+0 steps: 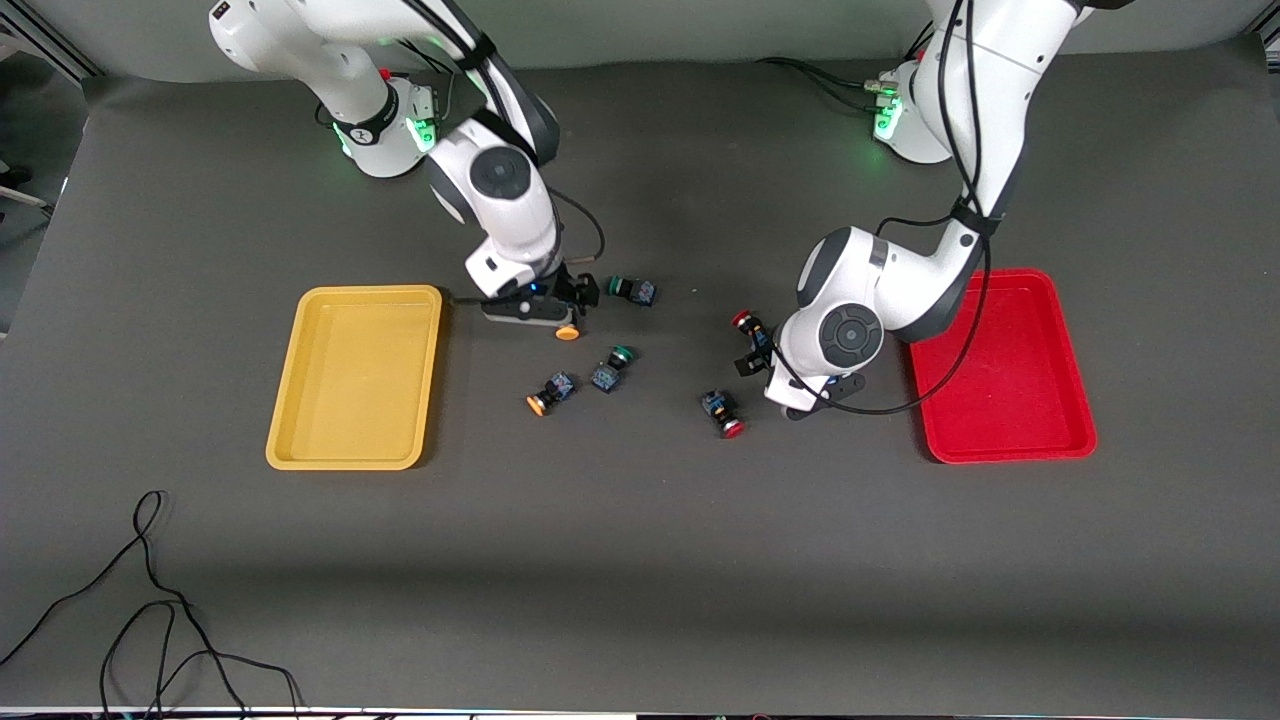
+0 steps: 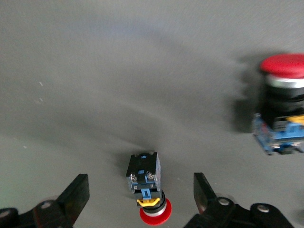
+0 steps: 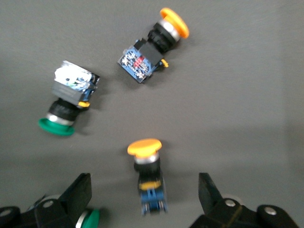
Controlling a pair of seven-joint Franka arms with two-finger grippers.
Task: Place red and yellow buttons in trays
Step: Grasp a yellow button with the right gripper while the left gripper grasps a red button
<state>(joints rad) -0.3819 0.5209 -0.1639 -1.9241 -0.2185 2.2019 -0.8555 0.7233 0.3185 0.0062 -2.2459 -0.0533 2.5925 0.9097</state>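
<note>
The red button's body (image 2: pixel 144 173) is below my fingers in the left wrist view, so they would miss it if they closed now. My left gripper will move lower first.
My right gripper (image 1: pixel 555 310) is open and low over the table beside the yellow tray (image 1: pixel 300 440). A yellow button (image 1: pixel 567 332) lies between its open fingers in the right wrist view (image 3: pixel 148 178), untouched. A second yellow button (image 1: pixel 549 393) lies nearer the front camera and also shows in the right wrist view (image 3: pixel 154 45). My left gripper (image 1: pixel 770 385) is open beside the red tray (image 1: pixel 1010 450), between two red buttons (image 1: pixel 745 322) (image 1: pixel 724 412). In the left wrist view one red button (image 2: pixel 148 190) lies between the open fingers and the other (image 2: pixel 282 104) lies farther off. Both trays are empty.
Two green-capped switches lie in the middle, one (image 1: pixel 630 290) close beside my right gripper and one (image 1: pixel 612 367) next to the second yellow button. A loose black cable (image 1: pixel 150 600) lies near the table's front edge at the right arm's end.
</note>
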